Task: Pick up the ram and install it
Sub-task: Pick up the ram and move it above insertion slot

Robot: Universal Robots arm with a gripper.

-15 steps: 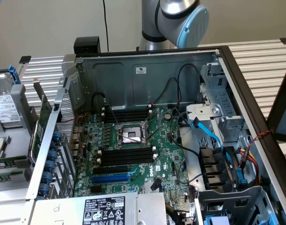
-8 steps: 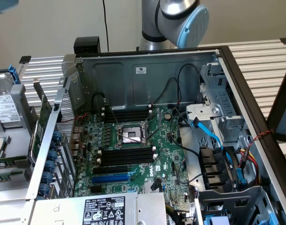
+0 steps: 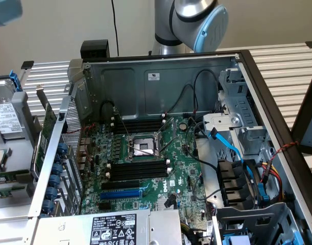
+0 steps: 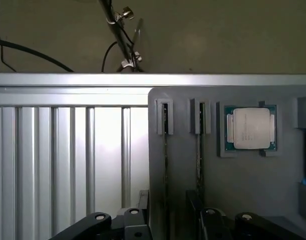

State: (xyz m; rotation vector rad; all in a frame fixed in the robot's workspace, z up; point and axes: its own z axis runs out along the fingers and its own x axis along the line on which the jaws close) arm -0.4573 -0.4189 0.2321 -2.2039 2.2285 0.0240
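Observation:
The end of the ram is wrapped by a grey holder post, so my gripper should next pinch the ram by its exposed middle [image 4: 167,211], where the fingers fit.
In the wrist view, two thin ram sticks stand on edge in narrow slots of a grey holder [image 4: 243,185]. One ram [image 4: 165,150] runs straight down between my fingers; the other [image 4: 199,150] lies just beside it. My gripper [image 4: 170,227] hovers over the near end of the holder, open, with its black fingers [image 4: 135,222] set apart on either side of the first stick and nothing held. In the exterior view, the open computer case shows the motherboard with its bare black memory slots [image 3: 138,168] beside the CPU socket [image 3: 142,147].
A loose processor chip [image 4: 250,128] sits in a recess of the holder. The holder rests on a ribbed aluminium table [image 4: 67,160]. Cables [image 3: 232,148] and drive cages crowd the exterior view's right of the case. An upright green card [image 3: 47,132] stands on its left. The arm's base joint [image 3: 196,20] rises behind the case.

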